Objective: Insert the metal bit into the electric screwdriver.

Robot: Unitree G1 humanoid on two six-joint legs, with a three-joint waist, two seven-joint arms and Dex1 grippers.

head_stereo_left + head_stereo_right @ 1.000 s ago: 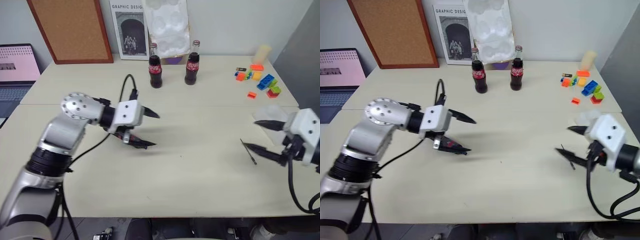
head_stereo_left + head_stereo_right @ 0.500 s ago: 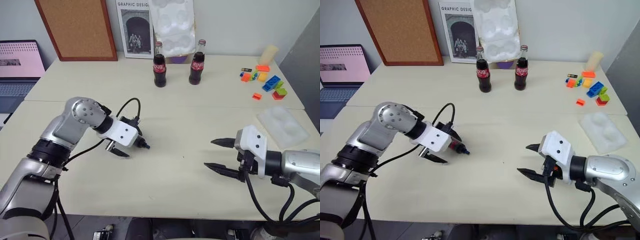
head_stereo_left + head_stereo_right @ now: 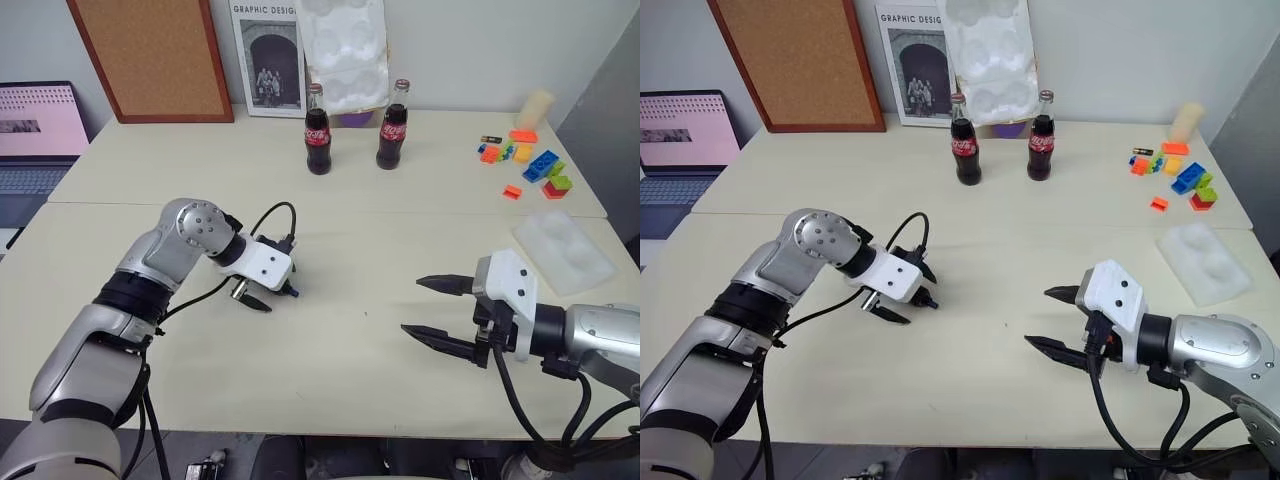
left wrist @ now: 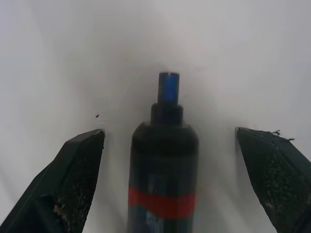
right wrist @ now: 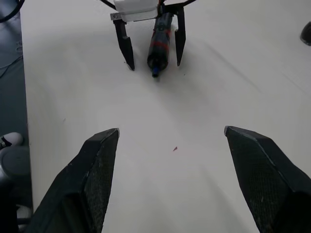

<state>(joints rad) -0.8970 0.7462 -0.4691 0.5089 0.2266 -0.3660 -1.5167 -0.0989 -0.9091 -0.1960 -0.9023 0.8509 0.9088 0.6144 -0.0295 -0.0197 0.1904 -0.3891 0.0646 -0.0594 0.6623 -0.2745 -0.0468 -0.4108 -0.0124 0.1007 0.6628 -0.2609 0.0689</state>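
My left gripper has its fingers on either side of the screwdriver's black body (image 4: 164,165), above the screwdriver's red band, so it should close on the screwdriver now.
The electric screwdriver (image 4: 164,170), black with a red band and a small blue tip, lies flat on the cream table (image 3: 400,230), left of the middle. My left gripper (image 3: 275,296) points steeply down over it, open. Its two fingers (image 4: 77,179) stand on either side of the tool with a gap on each side, not touching it. The right wrist view shows the same straddle around the screwdriver (image 5: 159,43). My right gripper (image 3: 412,306) hovers open over the table at the right, empty, pointing towards the screwdriver. The metal bit is out of view.
Two cola bottles (image 3: 317,145) (image 3: 391,140) stand at the back middle. Coloured bricks (image 3: 530,165) lie at the back right, and a white foam tray (image 3: 565,250) sits by the right edge. A laptop (image 3: 30,130) is at the far left.
My left gripper has come down and forward and tipped steeper, so its fingers now straddle the screwdriver. My right gripper has drifted towards the table's middle. The head camera has shifted.
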